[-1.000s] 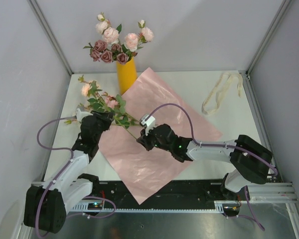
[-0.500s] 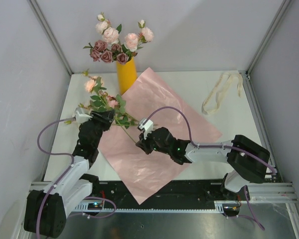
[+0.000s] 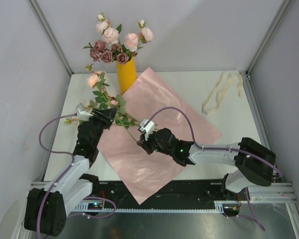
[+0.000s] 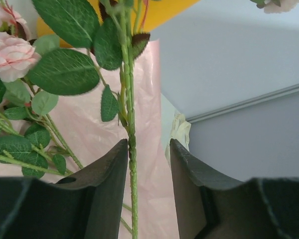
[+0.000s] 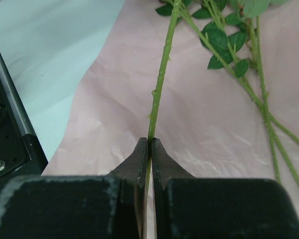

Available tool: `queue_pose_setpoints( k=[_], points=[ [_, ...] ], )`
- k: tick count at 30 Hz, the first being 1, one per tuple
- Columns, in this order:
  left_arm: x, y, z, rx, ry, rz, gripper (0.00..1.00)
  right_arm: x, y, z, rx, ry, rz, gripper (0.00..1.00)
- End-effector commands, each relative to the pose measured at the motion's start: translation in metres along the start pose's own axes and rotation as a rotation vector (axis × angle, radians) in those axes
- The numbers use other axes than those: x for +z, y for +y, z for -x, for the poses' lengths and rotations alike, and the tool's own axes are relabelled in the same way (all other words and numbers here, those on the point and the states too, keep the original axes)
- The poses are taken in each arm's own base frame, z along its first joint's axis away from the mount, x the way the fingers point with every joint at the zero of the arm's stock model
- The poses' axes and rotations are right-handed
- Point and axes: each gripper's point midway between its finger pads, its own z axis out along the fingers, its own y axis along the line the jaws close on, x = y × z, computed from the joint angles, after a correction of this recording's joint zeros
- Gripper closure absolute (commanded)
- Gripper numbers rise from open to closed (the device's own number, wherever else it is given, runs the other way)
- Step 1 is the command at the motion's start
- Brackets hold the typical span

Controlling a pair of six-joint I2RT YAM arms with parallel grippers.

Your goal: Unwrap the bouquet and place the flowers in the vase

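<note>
My left gripper grabs the green stem just below the leaves next, so the stem's lower end stays free to go into the vase (image 3: pixel 127 74).
The bouquet lies undone, its pink paper (image 3: pixel 162 124) spread flat on the table. Several flowers (image 3: pixel 117 42) stand in the yellow vase (image 3: pixel 127 74) at the back. My right gripper (image 3: pixel 141 143) (image 5: pixel 150 143) is shut on the lower end of one green stem (image 5: pixel 162 74) above the paper. That stem (image 4: pixel 131 124) runs up between the jaws of my left gripper (image 3: pixel 103 115) (image 4: pixel 148 149), which stands open, and it rests against the left finger (image 4: pixel 107 172). Its pink rose (image 3: pixel 93 79) points toward the vase. More leafy stems (image 5: pixel 259 99) lie beside it on the paper.
The cream ribbon (image 3: pixel 222 92) lies loose at the back right of the table. White walls and metal frame posts close in the back and both sides. The black rail runs along the near edge by the arm bases.
My left gripper has opened around the stem. The rose head has swung up and back toward the vase. The right gripper has kept its hold and shifted slightly.
</note>
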Motion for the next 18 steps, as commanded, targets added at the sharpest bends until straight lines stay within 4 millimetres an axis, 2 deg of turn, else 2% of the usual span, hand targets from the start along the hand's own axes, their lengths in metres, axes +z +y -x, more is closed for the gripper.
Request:
queue_pose_setpoints(
  k=[1,4,8,13,18],
  points=[
    [-0.001,-0.006,-0.010,0.012,0.047,-0.057,0.56,-0.017,0.007,0.050,-0.069,-0.141,0.008,1.00],
    [0.000,-0.001,-0.013,0.010,0.055,-0.043,0.54,-0.022,0.009,0.055,-0.086,-0.150,0.024,1.00],
    [0.001,-0.003,-0.011,0.008,0.053,-0.047,0.56,-0.024,0.011,0.051,-0.101,-0.134,0.028,1.00],
    [-0.003,-0.015,-0.001,0.029,0.016,-0.084,0.65,-0.021,0.005,0.034,-0.071,-0.099,-0.003,1.00],
    [-0.007,-0.025,0.008,0.057,-0.002,-0.096,0.59,-0.016,-0.008,0.015,0.001,-0.081,-0.042,1.00]
  ],
)
